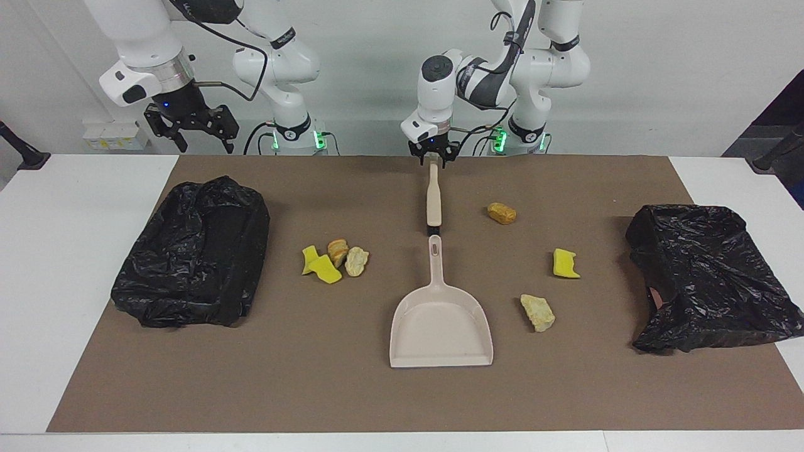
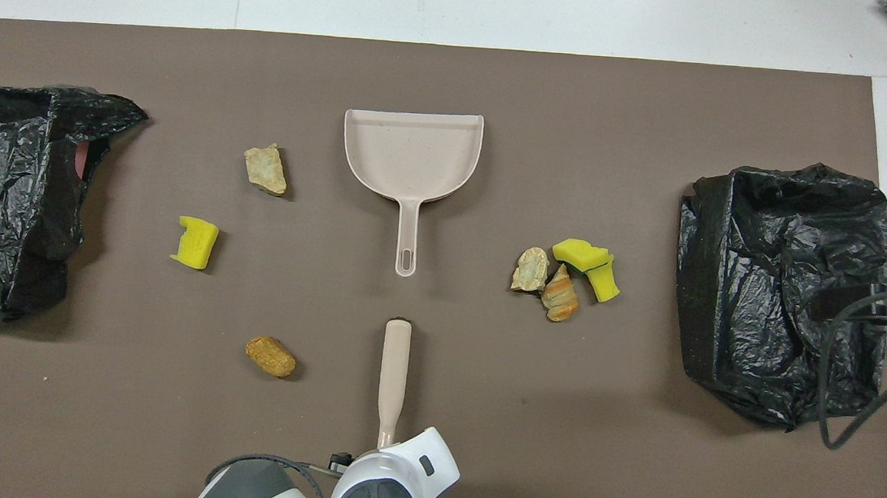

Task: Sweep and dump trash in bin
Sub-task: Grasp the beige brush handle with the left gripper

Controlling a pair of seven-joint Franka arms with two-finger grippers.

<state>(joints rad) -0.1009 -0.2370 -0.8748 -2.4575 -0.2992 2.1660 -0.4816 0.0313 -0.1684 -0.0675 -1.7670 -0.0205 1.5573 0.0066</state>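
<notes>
Next, my right gripper grabs the beige dustpan (image 2: 412, 155) by its handle (image 2: 406, 242), to scoop up the scattered trash for the bin.
A beige brush (image 1: 433, 201) (image 2: 393, 373) lies on the brown mat, in line with the handle of the beige dustpan (image 1: 440, 323) (image 2: 412, 155) and nearer to the robots. My left gripper (image 1: 432, 158) is down at the brush's thin handle end, closing on it; in the overhead view the wrist hides the fingers. The trash lies in two groups. Two yellow scraps (image 1: 321, 267) and two lumps (image 1: 356, 260) sit toward the right arm's end. A golden lump (image 1: 501, 213), a yellow scrap (image 1: 565, 263) and a beige lump (image 1: 537, 312) sit toward the left arm's end. My right gripper (image 1: 188, 125) waits raised and open.
A bin lined with a black bag (image 1: 195, 251) (image 2: 783, 293) stands at the right arm's end of the mat. Another black-bagged bin (image 1: 710, 276) (image 2: 12, 192) stands at the left arm's end. White table borders the brown mat (image 1: 352, 389).
</notes>
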